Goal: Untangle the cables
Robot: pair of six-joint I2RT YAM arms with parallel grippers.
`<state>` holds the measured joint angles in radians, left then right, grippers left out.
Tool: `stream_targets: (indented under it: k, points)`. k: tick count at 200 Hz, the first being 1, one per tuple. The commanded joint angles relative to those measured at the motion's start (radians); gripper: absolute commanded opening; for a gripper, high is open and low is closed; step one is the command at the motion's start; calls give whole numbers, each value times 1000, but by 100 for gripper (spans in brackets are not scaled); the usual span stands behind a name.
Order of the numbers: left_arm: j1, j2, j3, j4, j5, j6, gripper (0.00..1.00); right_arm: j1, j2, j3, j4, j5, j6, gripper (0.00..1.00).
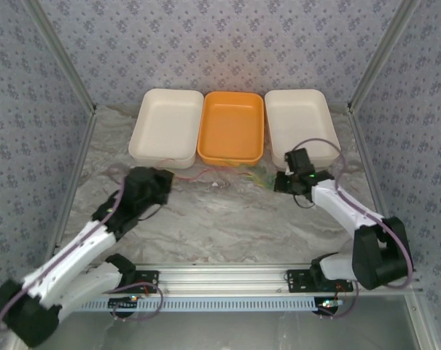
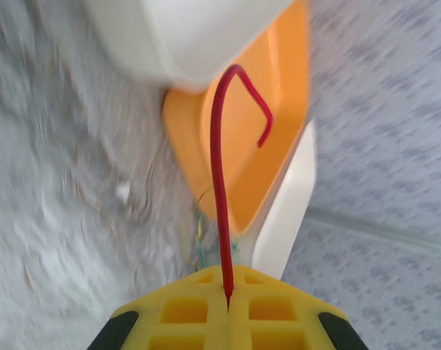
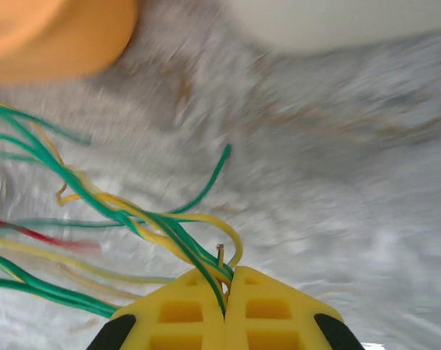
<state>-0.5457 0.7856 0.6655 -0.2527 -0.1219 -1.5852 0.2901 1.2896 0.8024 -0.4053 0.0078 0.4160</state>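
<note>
My right gripper stays closed on the yellow and green cables until the red cable is out from among them, since they would drop if I opened now. It should first move about 5 cm back toward my base and about 2 cm down, then let go of them.
A thin red cable (image 1: 205, 173) runs along the table in front of the trays. My left gripper (image 2: 228, 300) is shut on the red cable (image 2: 219, 182), which rises from the yellow jaws and hooks over at its free end. In the top view the left gripper (image 1: 167, 182) sits at the red cable's left end. A tangle of yellow and green cables (image 1: 258, 175) lies below the orange tray. My right gripper (image 3: 225, 297) is shut on these yellow and green cables (image 3: 151, 222), which fan out to the left. The right gripper (image 1: 281, 181) sits just right of the tangle.
Three trays stand at the back: a white tray (image 1: 167, 125) on the left, an orange tray (image 1: 232, 125) in the middle, a white tray (image 1: 299, 122) on the right. Patterned walls enclose the marbled table (image 1: 227, 226). A metal rail (image 1: 220, 281) runs along the near edge.
</note>
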Motion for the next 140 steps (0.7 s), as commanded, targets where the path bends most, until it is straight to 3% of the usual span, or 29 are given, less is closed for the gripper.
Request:
stream_targets:
  k: [1, 16, 33, 63, 105, 140]
  points:
    - [192, -124, 29, -239, 141, 219, 0, -78, -85, -8, -56, 47, 53, 0]
    - [350, -138, 84, -286, 302, 300, 0, -115, -116, 4, -69, 32, 55, 0]
    - [435, -88, 133, -267, 452, 369, 0, -117, -129, 25, -82, 22, 48, 0]
    - [435, -68, 189, -165, 543, 410, 0, -67, -164, 27, -92, 25, 34, 0]
    - [428, -77, 309, -187, 610, 465, 0, 86, -194, -36, -93, 85, 67, 0]
    - [358, -82, 299, -105, 622, 457, 0, 218, -120, -114, -18, 130, 161, 0]
